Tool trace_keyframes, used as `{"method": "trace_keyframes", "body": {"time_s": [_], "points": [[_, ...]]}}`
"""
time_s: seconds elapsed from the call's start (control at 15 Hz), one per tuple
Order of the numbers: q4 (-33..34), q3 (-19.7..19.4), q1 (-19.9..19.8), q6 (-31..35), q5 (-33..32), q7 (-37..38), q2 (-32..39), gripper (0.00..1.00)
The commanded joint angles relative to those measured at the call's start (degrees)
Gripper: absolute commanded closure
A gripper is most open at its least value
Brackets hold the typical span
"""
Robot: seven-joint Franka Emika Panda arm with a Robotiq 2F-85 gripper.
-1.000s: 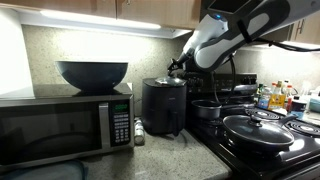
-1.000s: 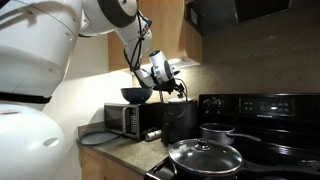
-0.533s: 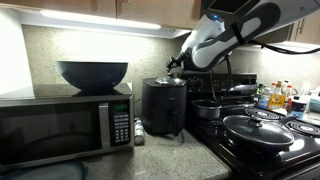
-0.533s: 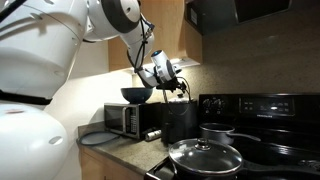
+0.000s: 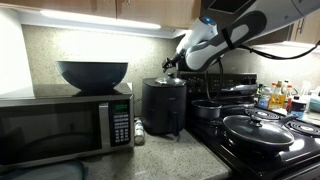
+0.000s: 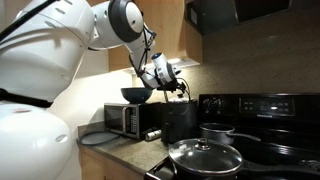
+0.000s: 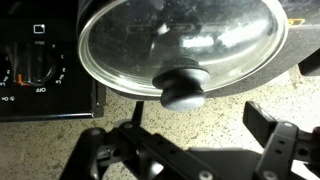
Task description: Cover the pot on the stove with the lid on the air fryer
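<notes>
Next, my gripper picks up the lid by its dark centre knob, leaving the lid's rim free to cover the pot (image 5: 207, 108).
The lid (image 7: 180, 35), round glass with a dark centre knob, fills the top of the wrist view. It lies on the black air fryer (image 5: 163, 105), which also shows in an exterior view (image 6: 180, 120). My gripper (image 7: 198, 125) is open and empty, its fingers on either side of the knob and apart from it. It hangs just above the air fryer in both exterior views (image 5: 172, 68) (image 6: 178, 88). The small steel pot (image 5: 207, 108) stands uncovered on the black stove (image 5: 262, 148), right beside the air fryer; it also shows in an exterior view (image 6: 216, 131).
A wide black pan with a glass lid (image 5: 255, 128) (image 6: 205, 157) sits at the stove's front. A microwave (image 5: 65, 125) with a dark bowl (image 5: 92, 73) on top stands beside the air fryer. Bottles (image 5: 280, 97) stand past the stove. Cabinets hang overhead.
The arm has shifted slightly toward the air fryer, with the gripper staying just above its top. The lid has not moved.
</notes>
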Motion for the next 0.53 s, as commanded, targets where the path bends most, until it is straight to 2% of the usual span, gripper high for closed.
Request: {"method": "trace_keyframes", "body": {"time_s": [0.0, 0.13, 0.2, 0.27, 0.47], "points": [[3.45, -1.00, 1.04, -1.94, -1.00, 0.00, 2.54, 0.00], [4.61, -0.92, 0.90, -2.72, -0.70, -0.21, 3.62, 0.00], [5.22, -0.91, 0.74, -3.23, -0.51, -0.24, 4.11, 0.09], [5.63, -0.98, 0.71, -3.62, -0.42, -0.15, 4.46, 0.26], [6.82, -1.39, 0.71, -4.70, -0.46, -0.06, 5.02, 0.46]]}}
